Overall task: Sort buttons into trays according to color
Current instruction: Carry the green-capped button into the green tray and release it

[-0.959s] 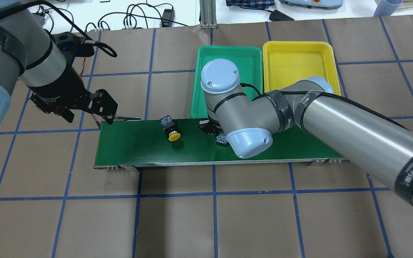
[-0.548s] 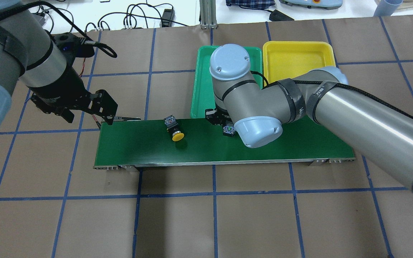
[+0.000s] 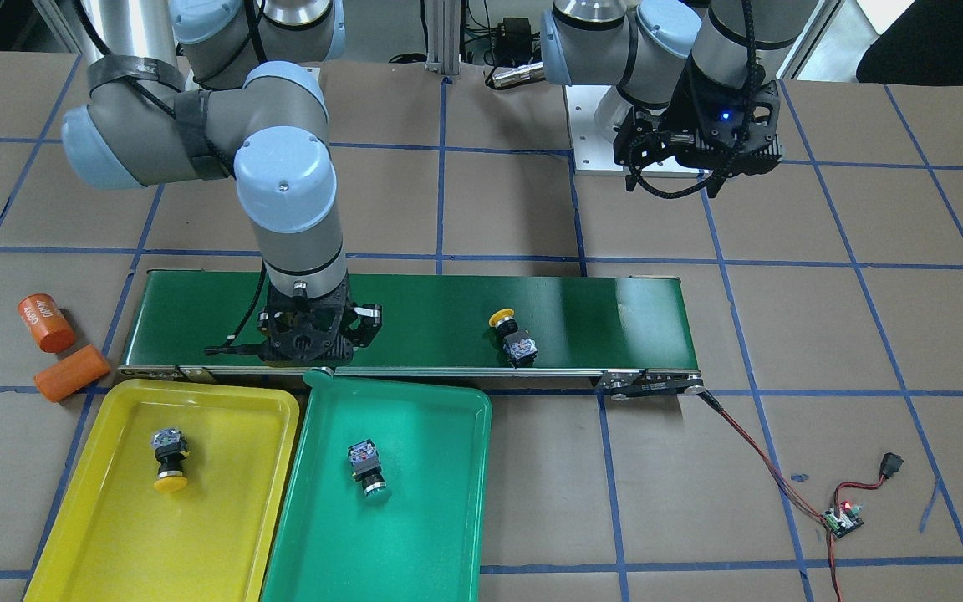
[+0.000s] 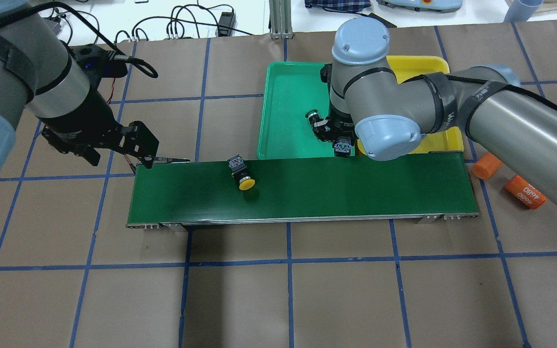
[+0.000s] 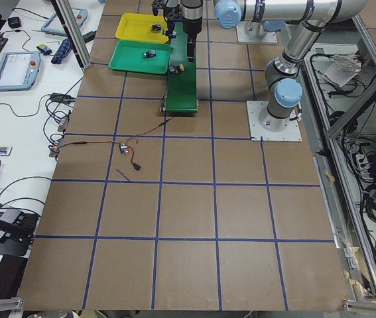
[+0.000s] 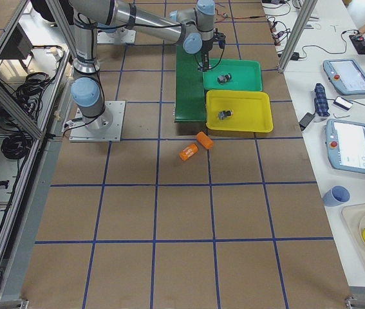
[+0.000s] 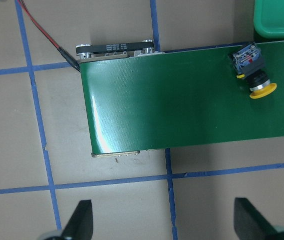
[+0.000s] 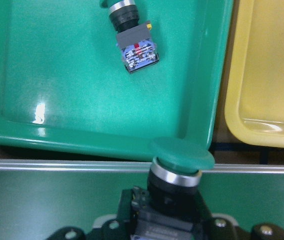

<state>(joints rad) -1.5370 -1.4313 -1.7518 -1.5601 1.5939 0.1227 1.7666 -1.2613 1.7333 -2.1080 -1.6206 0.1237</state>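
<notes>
The green-capped button's body is over the belt's metal edge, so it's too early to let go. My right gripper should keep holding the button and move about 5 cm outward, over the green tray, and about 1 cm down first, then release it.
My right gripper (image 3: 315,338) is shut on a green-capped button (image 8: 182,154) and holds it over the belt's edge, at the near rim of the green tray (image 3: 435,518). Another green button (image 3: 367,471) lies inside that tray. The yellow tray (image 3: 72,510) beside it holds a yellow button (image 3: 170,461). A second yellow button (image 4: 242,175) lies on its side on the belt, also seen in the left wrist view (image 7: 252,75). My left gripper (image 7: 164,227) hangs open and empty above the table off the belt's left end.
The dark-green conveyor belt (image 4: 356,188) runs across the table in front of both trays. Two orange cylinders (image 4: 486,166) (image 4: 525,192) lie off its right end. A red wire runs from the belt to a small circuit board (image 3: 843,517).
My right arm has carried the green button from the middle of the belt to the belt's far edge by the trays. The yellow button on the belt drifted slightly right. The left arm stayed put.
</notes>
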